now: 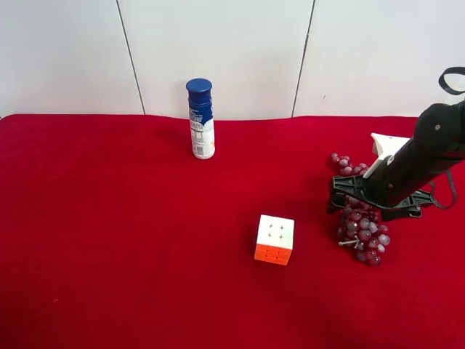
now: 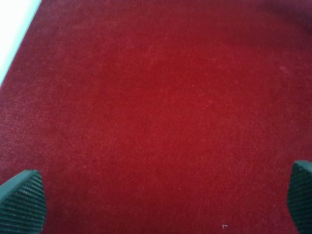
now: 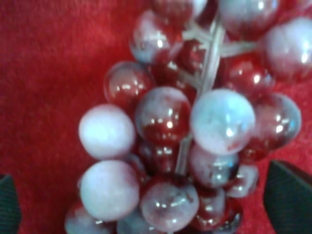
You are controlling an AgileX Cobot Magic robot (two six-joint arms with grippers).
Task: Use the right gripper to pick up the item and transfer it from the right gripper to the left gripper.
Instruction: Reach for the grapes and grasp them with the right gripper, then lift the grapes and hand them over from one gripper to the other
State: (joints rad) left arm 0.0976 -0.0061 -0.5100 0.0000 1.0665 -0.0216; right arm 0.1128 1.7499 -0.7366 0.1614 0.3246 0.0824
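Note:
My right gripper takes hold of the grape bunch by its middle (image 1: 361,204) next, which leaves the grape bunch's end grapes (image 1: 371,249) free for my left gripper.
The grape bunch (image 1: 367,236) lies on the red cloth at the exterior high view's right, dark-red and greyish-white with a pale stem. The slim black arm with the white wrist part is lowered onto it. My right gripper (image 1: 374,200) is open, its jaws spread on either side of the bunch's middle. In the right wrist view the grapes (image 3: 165,117) fill the frame, and the gripper (image 3: 148,204) shows a dark fingertip (image 3: 290,195) at each lower corner, apart from the grapes. My left gripper (image 2: 161,200) is open and empty over bare cloth and is out of the exterior high view.
A white-and-orange puzzle cube (image 1: 275,239) sits just left of the grapes in the exterior high view. A blue-capped white bottle (image 1: 201,118) stands upright at the back centre. The red cloth (image 1: 109,240) covers the table up to a white wall.

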